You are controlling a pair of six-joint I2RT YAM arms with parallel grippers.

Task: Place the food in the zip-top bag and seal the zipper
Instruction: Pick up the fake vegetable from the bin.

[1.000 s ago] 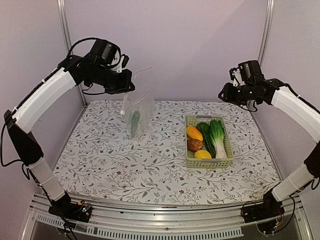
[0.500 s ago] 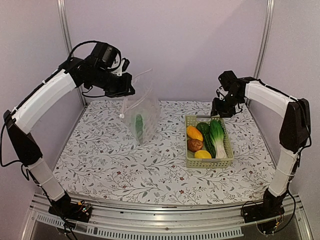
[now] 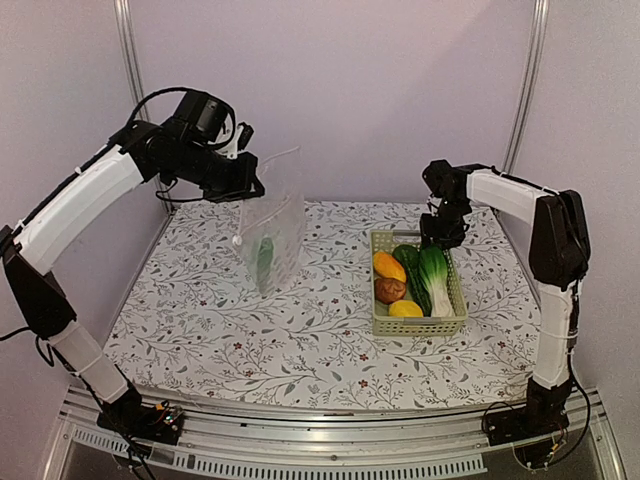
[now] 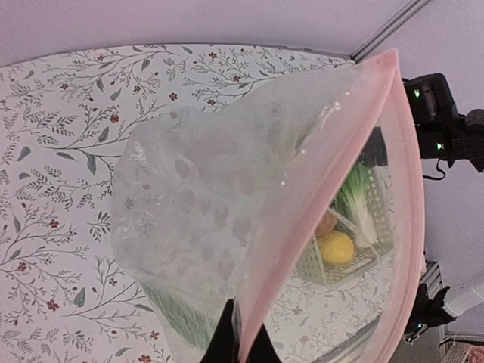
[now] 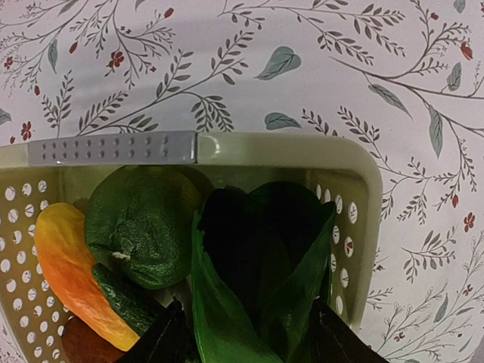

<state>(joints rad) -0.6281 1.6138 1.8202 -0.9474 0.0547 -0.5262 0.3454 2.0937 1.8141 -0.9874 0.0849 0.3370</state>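
My right gripper will next hold the leafy green [image 5: 257, 257] by its dark leaf end [image 5: 253, 308]. The white stalk then stays free to go into the zip-top bag.
My left gripper [image 3: 246, 186] is shut on the mouth edge of the zip-top bag [image 3: 272, 222], which hangs above the table with a long green piece of food [image 3: 265, 258] inside. In the left wrist view the fingertips [image 4: 227, 342] pinch the bag [image 4: 204, 197] beside its pink zipper [image 4: 333, 181], and the mouth gapes. My right gripper [image 3: 440, 233] hovers open over the far end of the basket. Its jaws [image 5: 249, 340] straddle the leafy green [image 5: 257, 257]. Beside it lie the dark green lump [image 5: 140, 223], the orange-yellow oval [image 5: 72, 265], the potato [image 3: 389, 290] and the lemon [image 3: 405, 309].
The pale green basket [image 3: 458, 322] stands right of centre on the floral tablecloth [image 3: 250, 340]. Its far rim [image 5: 287, 147] carries a grey label. Purple walls and metal posts close the back and sides.
My right arm has swung down from high up to the basket's far end, and its jaws have widened. The hanging bag has swayed a little under the left gripper.
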